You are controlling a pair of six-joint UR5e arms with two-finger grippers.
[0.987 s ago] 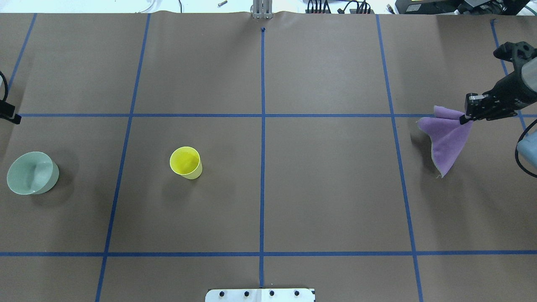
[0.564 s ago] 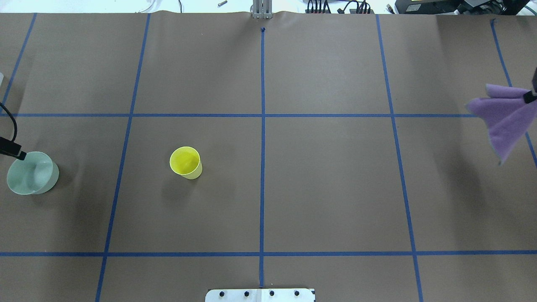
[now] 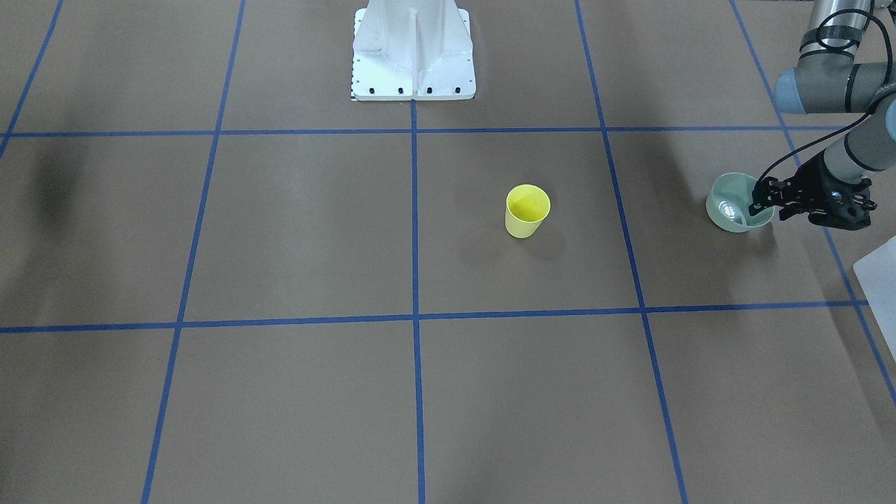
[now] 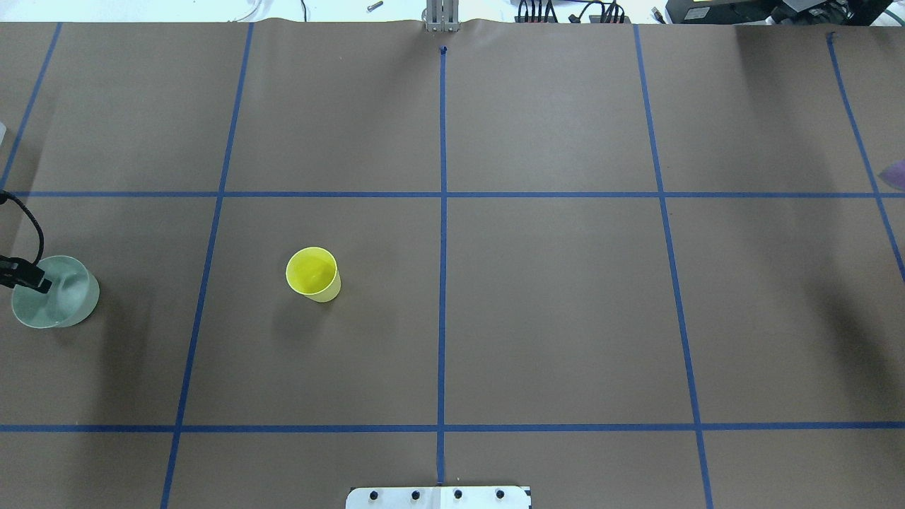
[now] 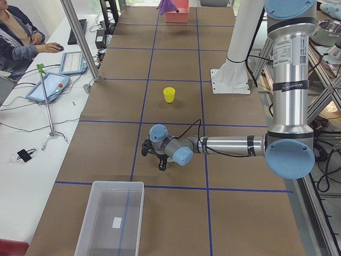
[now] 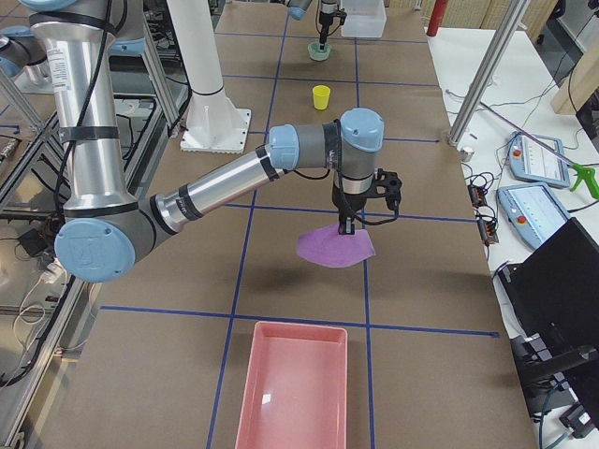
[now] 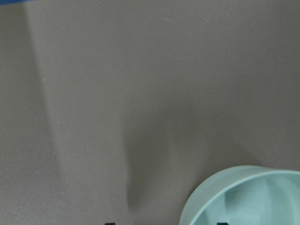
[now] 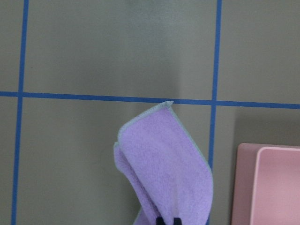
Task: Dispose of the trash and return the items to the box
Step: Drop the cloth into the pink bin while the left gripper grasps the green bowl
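The pale green bowl needs to go back to the box (image 3: 878,285). My left gripper should next grab the bowl by its rim (image 3: 756,186).
A pale green bowl (image 4: 67,300) stands at the table's left edge. My left gripper (image 3: 757,205) is open, with its fingers on either side of the bowl's rim (image 7: 243,176). A yellow cup (image 4: 312,274) stands upright, left of centre, with no gripper near it. My right gripper (image 8: 168,220) is shut on a purple cloth (image 8: 161,164). It holds the cloth hanging above the table (image 6: 335,248), short of the pink bin (image 6: 292,393). Only a sliver of the cloth (image 4: 896,173) shows in the overhead view.
A clear plastic box (image 5: 109,218) stands at the table's left end, near the bowl. The pink bin's corner (image 8: 276,187) lies right of the hanging cloth. Blue tape lines grid the brown table. An operator sits at a side desk (image 5: 16,32).
My right gripper carried the purple cloth rightwards, out of the overhead view. My left gripper moved down onto the green bowl's rim.
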